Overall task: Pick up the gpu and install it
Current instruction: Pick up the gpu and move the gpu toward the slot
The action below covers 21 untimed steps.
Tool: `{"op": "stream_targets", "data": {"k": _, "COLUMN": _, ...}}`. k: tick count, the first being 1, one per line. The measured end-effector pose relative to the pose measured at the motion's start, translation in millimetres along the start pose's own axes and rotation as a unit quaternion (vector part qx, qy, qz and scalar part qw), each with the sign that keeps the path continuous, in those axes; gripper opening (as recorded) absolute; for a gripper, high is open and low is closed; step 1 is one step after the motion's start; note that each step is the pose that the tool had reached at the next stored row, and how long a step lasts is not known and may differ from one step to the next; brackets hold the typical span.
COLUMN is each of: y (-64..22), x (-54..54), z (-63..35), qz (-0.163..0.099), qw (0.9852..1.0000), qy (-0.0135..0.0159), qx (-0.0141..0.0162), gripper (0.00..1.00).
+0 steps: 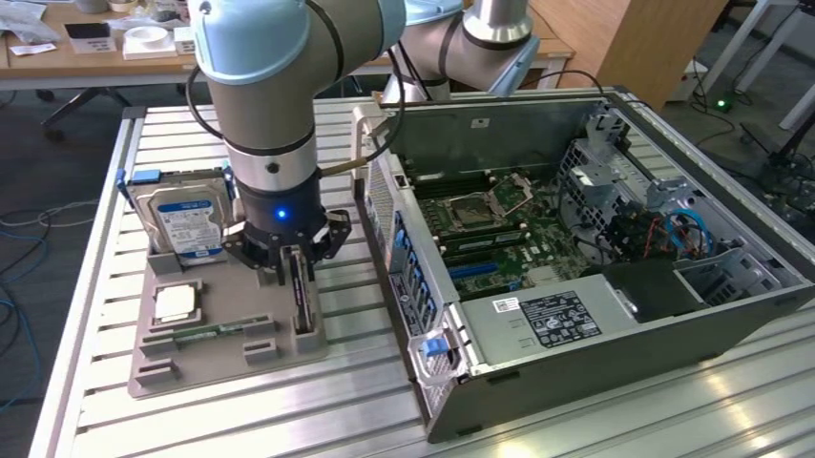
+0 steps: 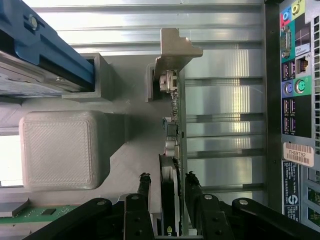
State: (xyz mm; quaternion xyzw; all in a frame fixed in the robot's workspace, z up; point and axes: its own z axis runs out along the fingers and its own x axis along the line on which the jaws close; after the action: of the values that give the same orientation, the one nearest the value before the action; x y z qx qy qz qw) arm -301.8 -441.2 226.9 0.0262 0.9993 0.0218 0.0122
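Observation:
The silver bracket (image 2: 173, 50) bends outward at one end of the GPU. So my gripper should next grab the GPU across its flat black cooler section (image 2: 169, 202), where two sides face each other.
The gpu (image 1: 303, 294) stands on edge in a slot of the grey holder tray (image 1: 217, 367), a thin dark card with a silver end bracket (image 2: 173, 50). My gripper (image 1: 296, 272) has come straight down over it. In the wrist view the dark board (image 2: 170, 170) runs between the two black fingers (image 2: 144, 190), and a narrow gap shows on each side. My gripper (image 2: 167, 178) is open and straddles the card without clamping it.
On the same tray are a silver hard drive (image 1: 185, 224) with blue rails, a square chip (image 1: 176, 302) and a green memory stick (image 1: 210, 334). The open computer case (image 1: 713, 315) lies at the exterior view's right with its motherboard (image 1: 510, 229) exposed. Everything rests on a slatted aluminium table (image 1: 255, 420).

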Motion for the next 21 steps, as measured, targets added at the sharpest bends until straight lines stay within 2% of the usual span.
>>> {"op": "stream_targets", "data": {"k": 21, "y": -2.6, "x": -1.5, "z": -0.4, "qz": 0.000, "qw": 1.0000, "qy": 0.0004, "qx": -0.0003, "gripper": 0.42}}
